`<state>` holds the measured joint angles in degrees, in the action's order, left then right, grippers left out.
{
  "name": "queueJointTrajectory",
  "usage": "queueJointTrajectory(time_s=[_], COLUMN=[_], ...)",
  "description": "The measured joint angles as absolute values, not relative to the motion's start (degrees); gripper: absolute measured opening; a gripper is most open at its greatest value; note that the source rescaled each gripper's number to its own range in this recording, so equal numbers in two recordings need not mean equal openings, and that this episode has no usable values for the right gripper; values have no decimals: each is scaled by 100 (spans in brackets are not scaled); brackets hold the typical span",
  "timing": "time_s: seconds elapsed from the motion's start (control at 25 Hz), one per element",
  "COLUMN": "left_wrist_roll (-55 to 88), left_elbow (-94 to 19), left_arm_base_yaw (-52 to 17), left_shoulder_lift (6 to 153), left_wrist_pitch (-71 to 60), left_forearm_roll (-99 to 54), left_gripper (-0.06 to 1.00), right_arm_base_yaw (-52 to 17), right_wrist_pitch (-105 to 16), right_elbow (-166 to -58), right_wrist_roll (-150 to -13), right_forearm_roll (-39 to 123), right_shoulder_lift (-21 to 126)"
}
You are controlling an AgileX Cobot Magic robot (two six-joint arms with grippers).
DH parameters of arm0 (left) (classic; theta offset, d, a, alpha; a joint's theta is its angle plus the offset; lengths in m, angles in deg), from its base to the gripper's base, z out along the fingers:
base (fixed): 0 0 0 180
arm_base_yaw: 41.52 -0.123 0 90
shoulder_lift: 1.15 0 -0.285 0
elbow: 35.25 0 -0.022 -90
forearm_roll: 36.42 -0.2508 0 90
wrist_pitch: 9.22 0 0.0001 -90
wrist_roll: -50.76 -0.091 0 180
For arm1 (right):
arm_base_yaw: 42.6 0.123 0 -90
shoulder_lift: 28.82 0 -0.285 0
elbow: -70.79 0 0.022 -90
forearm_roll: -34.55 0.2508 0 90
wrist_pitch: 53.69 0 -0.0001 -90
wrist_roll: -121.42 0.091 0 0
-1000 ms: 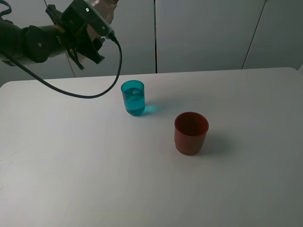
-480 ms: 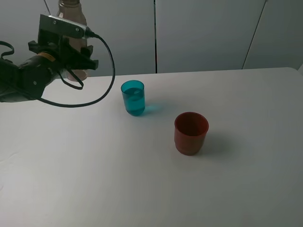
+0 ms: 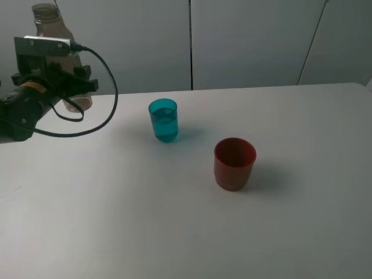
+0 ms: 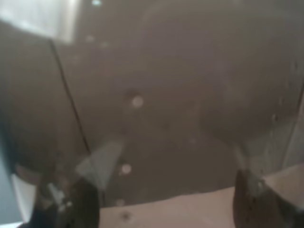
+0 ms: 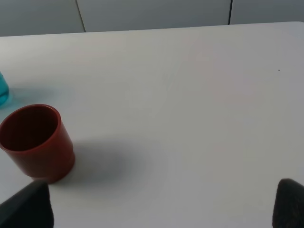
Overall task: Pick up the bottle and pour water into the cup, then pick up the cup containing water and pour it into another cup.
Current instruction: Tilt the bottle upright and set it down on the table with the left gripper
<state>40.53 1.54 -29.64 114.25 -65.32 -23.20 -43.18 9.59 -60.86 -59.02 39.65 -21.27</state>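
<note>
The bottle stays held in my left gripper for now, since the bottle's base [image 3: 79, 107] hangs above the table at the back. I should lower the bottle about 10 cm first, then let go of it.
The bottle [image 3: 45, 14] is held upright over the table's back left, its smoky body partly hidden behind my left arm. My left gripper [image 3: 68, 92] is shut on the bottle. In the left wrist view the bottle's body [image 4: 156, 109] fills the frame between the fingers [image 4: 71, 202]. I cannot tell whether its base touches the table. The teal cup [image 3: 164, 120] holds water and stands in the middle back. The red cup [image 3: 234, 163] stands to its right and nearer, and looks empty. My right gripper [image 5: 156, 209] is open and empty, off to the side of the red cup [image 5: 36, 142].
The white table [image 3: 186, 232] reaches grey wall panels at the back. A black cable [image 3: 110, 93] loops from my left wrist over the table beside the teal cup. A sliver of the teal cup [image 5: 2, 90] shows at the right wrist view's edge.
My left arm has swung left and down with the bottle, away from above the teal cup, turning the bottle from tilted to upright. The cups have not moved.
</note>
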Motion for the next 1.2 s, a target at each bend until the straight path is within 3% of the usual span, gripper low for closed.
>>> queueJointTrajectory(time_s=[0.4,1.2], left_wrist_roll=[4611,4719], left_elbow=[178,188], left_arm_base_yaw=[-3342,-3342], left_shoulder_lift=[12172,13252], left_wrist_pitch=[-7258,-7824], left_forearm_roll=[-2594,-2411], left_gripper=[0,0], right_arm_base_yaw=[-4318,-4318], right_wrist_pitch=[959,959], right_elbow=[-6086,-6086], right_wrist_roll=[-5902,-5902], right_forearm_roll=[3965,3965], right_shoulder_lift=[-2127,-2127])
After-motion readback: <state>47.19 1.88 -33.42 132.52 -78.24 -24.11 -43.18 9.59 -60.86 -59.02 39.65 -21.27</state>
